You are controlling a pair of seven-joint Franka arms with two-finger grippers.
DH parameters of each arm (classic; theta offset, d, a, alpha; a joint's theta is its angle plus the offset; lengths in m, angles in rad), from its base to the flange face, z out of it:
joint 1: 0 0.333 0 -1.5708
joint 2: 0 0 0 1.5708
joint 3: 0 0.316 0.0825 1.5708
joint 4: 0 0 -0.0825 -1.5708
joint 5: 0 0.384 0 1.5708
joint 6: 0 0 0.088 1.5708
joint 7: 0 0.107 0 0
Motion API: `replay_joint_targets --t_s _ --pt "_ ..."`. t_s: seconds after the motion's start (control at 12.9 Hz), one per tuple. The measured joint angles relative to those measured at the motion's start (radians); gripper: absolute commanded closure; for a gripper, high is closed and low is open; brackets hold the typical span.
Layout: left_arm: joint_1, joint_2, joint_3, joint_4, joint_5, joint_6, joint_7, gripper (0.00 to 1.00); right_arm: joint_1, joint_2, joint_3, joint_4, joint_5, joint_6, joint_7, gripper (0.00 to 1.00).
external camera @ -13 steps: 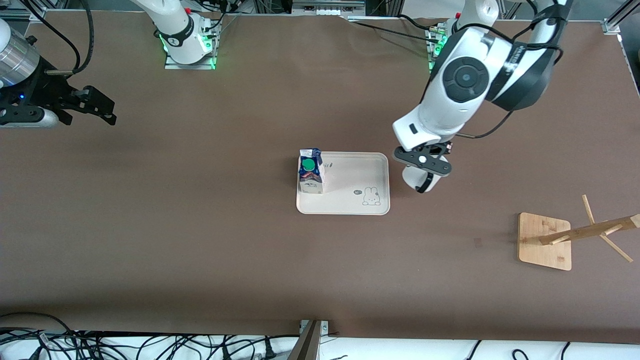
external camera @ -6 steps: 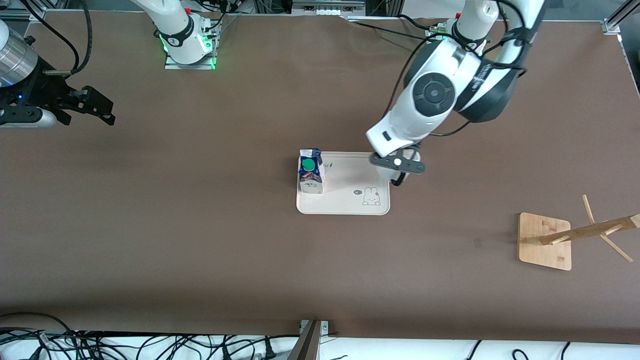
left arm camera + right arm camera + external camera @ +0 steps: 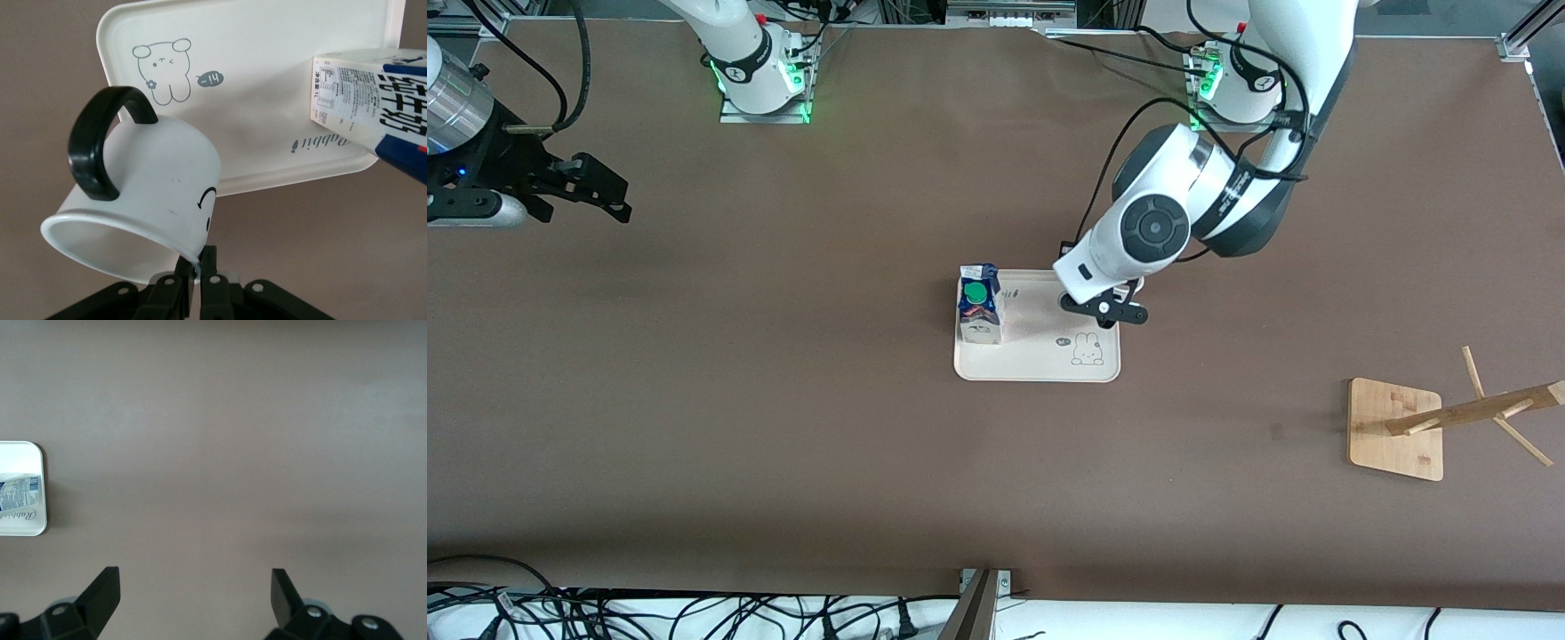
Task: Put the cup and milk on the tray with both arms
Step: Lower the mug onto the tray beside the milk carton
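Note:
The cup comes down next before my left gripper opens, since the left wrist view shows the white cup's base (image 3: 193,133) tilted above the cream tray.
The cream tray (image 3: 1040,360) lies mid-table with the milk carton (image 3: 979,304) upright on its end toward the right arm. My left gripper (image 3: 1104,309) hangs over the tray's other end, by the rabbit drawing; the arm hides the cup in the front view. In the left wrist view the gripper (image 3: 198,265) is shut on the rim of the white cup (image 3: 150,193). The cup is tilted, its black handle (image 3: 93,150) outward, above the tray's (image 3: 267,73) corner, and the milk (image 3: 373,100) stands apart. My right gripper (image 3: 596,191) waits open and empty over bare table, and its wrist view (image 3: 195,587) shows the same.
A wooden rack (image 3: 1396,428) with slanted pegs stands toward the left arm's end, nearer the front camera than the tray. Cables lie along the table's near edge (image 3: 694,613). The right wrist view shows a tray corner (image 3: 27,527).
My left arm has carried the cup from beside the tray toward the right arm's end, so it is now over the tray's edge. The right arm has not moved.

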Motion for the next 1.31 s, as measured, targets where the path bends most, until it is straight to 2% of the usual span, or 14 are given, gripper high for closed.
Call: replay_joint_targets --t_s 0.31,1.24,1.31 --pt "-0.009 0.075 -0.001 0.063 0.000 0.000 -0.018 1.00 0.000 0.000 0.000 0.000 0.000 0.000 0.000 0.00" --pt "-0.029 0.185 -0.001 0.082 0.000 0.052 -0.034 1.00 0.000 0.000 0.000 0.000 0.000 0.000 0.000 0.00" --pt "-0.032 0.187 -0.001 0.083 0.000 0.058 -0.037 0.96 0.000 0.000 0.000 0.000 0.000 0.000 0.000 0.00"
